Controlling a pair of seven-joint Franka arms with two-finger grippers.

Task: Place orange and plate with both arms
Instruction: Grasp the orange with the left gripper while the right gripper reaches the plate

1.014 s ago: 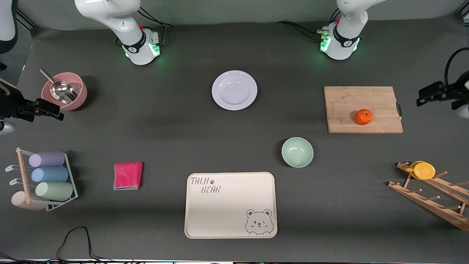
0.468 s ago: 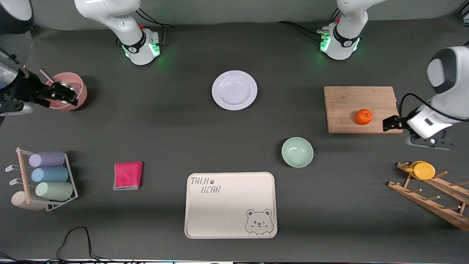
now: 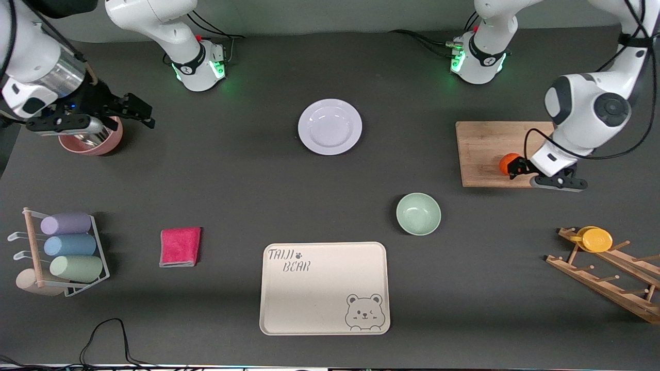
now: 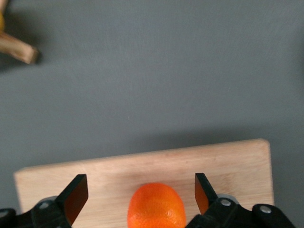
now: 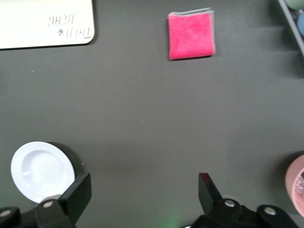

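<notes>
I will next grab the orange by its round sides with my left gripper. Then I can put it on the white plate.
The orange lies on a wooden cutting board toward the left arm's end of the table. My left gripper hangs over it, open. In the left wrist view the orange shows between the two spread fingers of the left gripper, with a gap on each side. The white plate rests on the mat midway between the two bases. My right gripper is open and empty beside a pink bowl, well away from the plate. The right wrist view shows the right gripper over bare mat and the plate off to one side.
The pink bowl holds a metal scoop. A pale-green bowl and a beige bear tray sit nearer the front camera, with a pink cloth, a cup rack and a wooden rack with a yellow cup.
Both arms have swung in from the table's ends. The left gripper has come over the orange on the board. The right gripper has moved past the pink bowl toward the table's middle.
</notes>
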